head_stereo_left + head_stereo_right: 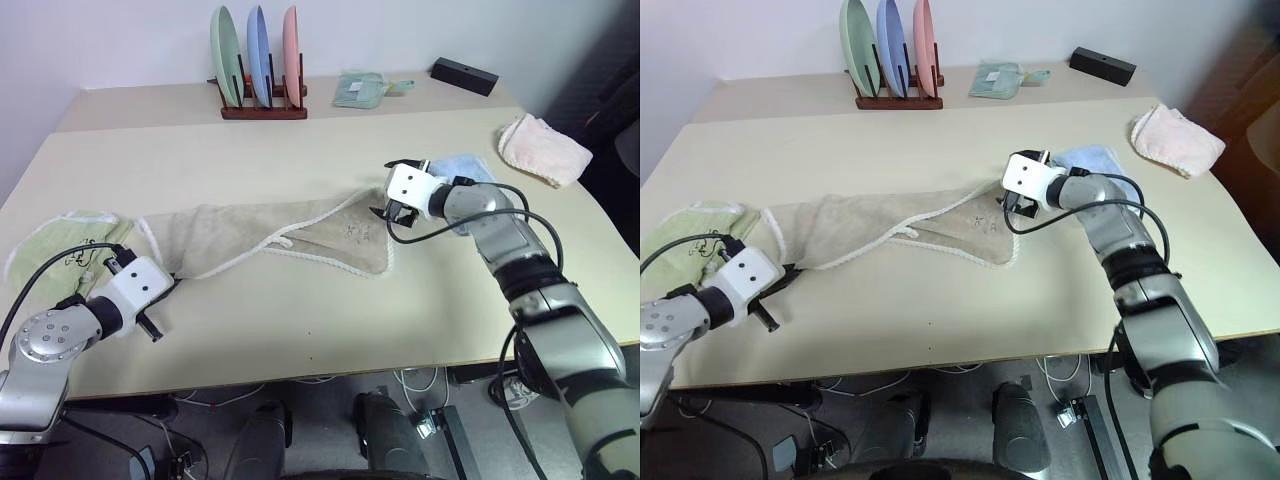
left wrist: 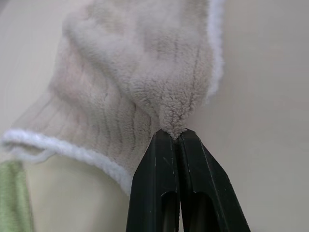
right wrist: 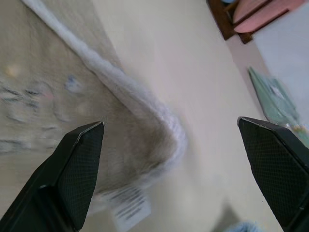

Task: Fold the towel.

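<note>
My right gripper pinches the towel by its corded corner (image 1: 384,193) beside the label next. That towel edge curls up, while the towel's embroidered part lies flat.
The beige towel (image 1: 270,235) with white corded edging lies stretched and bunched across the table's middle. My left gripper (image 2: 175,135) is shut on a pinched fold at the towel's left end, near the table's front left. My right gripper (image 3: 169,128) stands open at the towel's far right corner (image 1: 372,195). The corner's edging and a small white label (image 3: 128,208) lie between its two black fingers (image 3: 79,164). I cannot tell whether they touch the cloth.
A pale green towel (image 1: 60,245) lies at the front left beside my left arm. A light blue folded towel (image 1: 468,168) sits just behind my right gripper, and a pink cloth (image 1: 542,148) lies at the right edge. A plate rack (image 1: 258,70), a green dustpan (image 1: 360,90) and a black box (image 1: 464,75) line the back.
</note>
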